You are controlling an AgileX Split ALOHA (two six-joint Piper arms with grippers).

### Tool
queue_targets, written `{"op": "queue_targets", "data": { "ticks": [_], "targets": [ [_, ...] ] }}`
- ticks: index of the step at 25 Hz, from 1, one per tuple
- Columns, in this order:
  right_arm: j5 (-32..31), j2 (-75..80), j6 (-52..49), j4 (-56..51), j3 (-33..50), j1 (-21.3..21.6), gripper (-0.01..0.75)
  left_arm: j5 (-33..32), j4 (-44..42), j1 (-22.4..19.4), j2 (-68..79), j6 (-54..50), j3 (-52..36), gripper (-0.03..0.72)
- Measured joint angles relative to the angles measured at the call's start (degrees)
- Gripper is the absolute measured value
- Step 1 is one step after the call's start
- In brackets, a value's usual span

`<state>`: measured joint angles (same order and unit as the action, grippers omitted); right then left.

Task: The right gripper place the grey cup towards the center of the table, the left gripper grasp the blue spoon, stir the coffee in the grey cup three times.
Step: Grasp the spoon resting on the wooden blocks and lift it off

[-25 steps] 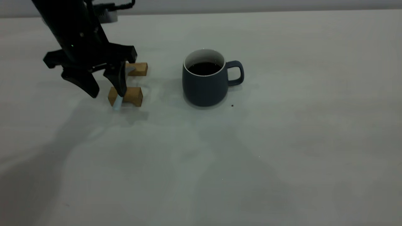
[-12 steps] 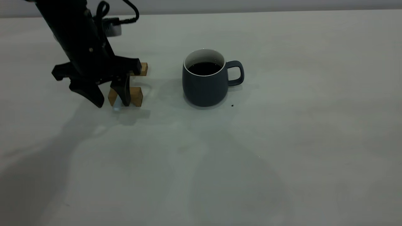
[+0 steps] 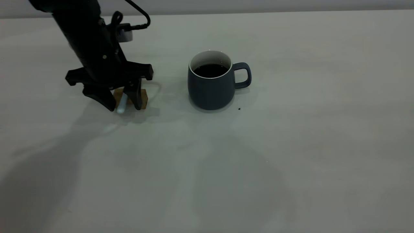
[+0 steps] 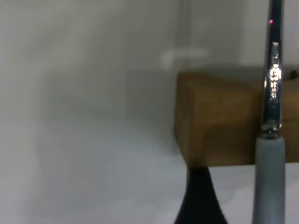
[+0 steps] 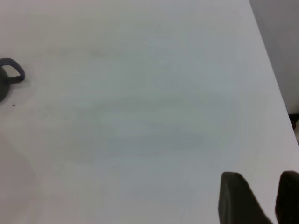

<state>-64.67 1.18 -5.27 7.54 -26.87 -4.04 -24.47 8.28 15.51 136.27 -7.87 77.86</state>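
Note:
I should next grab the blue spoon with my left gripper by its pale handle (image 3: 122, 104), to stir the coffee in the grey cup (image 3: 210, 90).
The grey cup (image 3: 210, 90) stands upright mid-table with dark coffee (image 3: 210, 70) inside and its handle to the right. The blue spoon (image 3: 121, 105) rests on a wooden block (image 3: 143, 95) left of the cup. My left gripper (image 3: 124, 104) is open and low over it, one finger on each side of the pale handle. In the left wrist view the spoon (image 4: 269, 182) crosses the block (image 4: 219, 116), beside one dark fingertip (image 4: 201, 201). The right gripper (image 5: 268, 186) is out of the exterior view, far from the cup (image 5: 10, 72), its fingers slightly apart and holding nothing.
The off-white table (image 3: 291, 145) stretches bare to the front and right of the cup. A tiny dark speck (image 3: 239, 108) lies by the cup's base. The right wrist view shows the table's edge (image 5: 276, 93) near the right gripper.
My left gripper has come down and to the right, from beside the blocks to straddling the spoon handle. It now hides the farther block. The cup has not moved.

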Motion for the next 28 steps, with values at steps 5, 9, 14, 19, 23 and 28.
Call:
{"op": "queue_targets", "data": {
  "ticks": [5,9,14,19,23,28],
  "targets": [
    [0.0,0.0,0.0,0.1,0.0,0.0,0.239,-2.6,-0.1,0.5,1.6,0.0,1.4,0.572],
    [0.0,0.0,0.0,0.1,0.0,0.0,0.239,-2.7,-0.1,0.5,1.9,0.0,1.4,0.552],
    [0.0,0.0,0.0,0.1,0.0,0.0,0.239,-2.6,-0.1,0.5,1.9,0.0,1.6,0.445],
    [0.0,0.0,0.0,0.1,0.0,0.0,0.239,-2.6,-0.1,0.5,1.9,-0.1,1.7,0.206],
    [0.0,0.0,0.0,0.1,0.0,0.0,0.239,-3.2,-0.1,0.5,1.9,-0.2,1.8,0.115],
    [0.0,0.0,0.0,0.1,0.0,0.0,0.239,-8.3,-0.1,0.5,-2.7,-0.2,1.8,0.115]
  ]
}}
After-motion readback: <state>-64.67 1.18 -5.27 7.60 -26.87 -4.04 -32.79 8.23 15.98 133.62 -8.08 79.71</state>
